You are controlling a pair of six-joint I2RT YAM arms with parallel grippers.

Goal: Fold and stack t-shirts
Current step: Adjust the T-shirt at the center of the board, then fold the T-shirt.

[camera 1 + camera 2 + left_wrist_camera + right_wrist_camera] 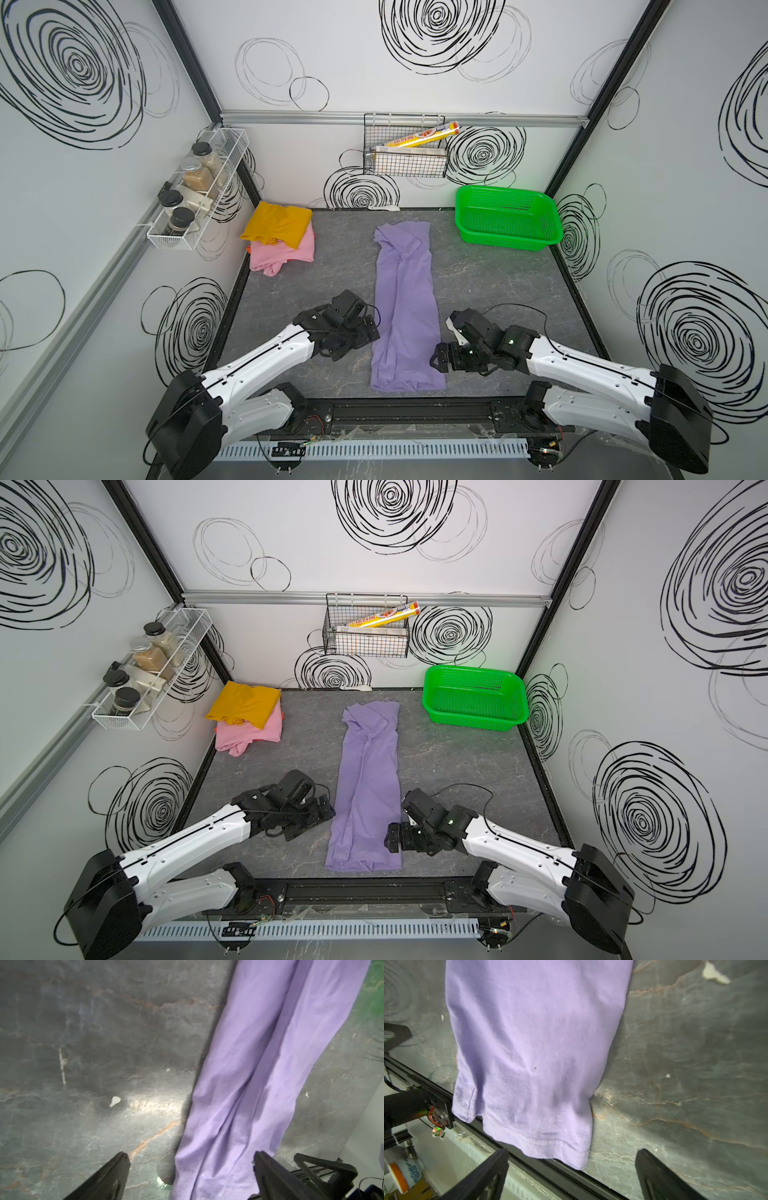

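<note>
My left gripper grips the lavender t-shirt's edge by the hem next, opposite my right gripper, to fold the lavender t-shirt's near end over.
A lavender t-shirt (405,307) (368,787) lies down the middle of the grey table as a long narrow strip, its hem at the near edge. At the back left a mustard-yellow t-shirt (278,224) rests folded on a pink t-shirt (282,251). My left gripper (370,332) (191,1155) is open just above the strip's left edge, with cloth (259,1064) under the gap. My right gripper (438,359) (573,1152) is open beside the hem's near right corner (579,1159), holding nothing.
A green perforated basket (509,218) stands at the back right. A wire rack of jars (199,187) hangs on the left wall, and a wire basket with rolls (405,149) hangs on the back wall. A black rail (411,411) runs along the table's front edge.
</note>
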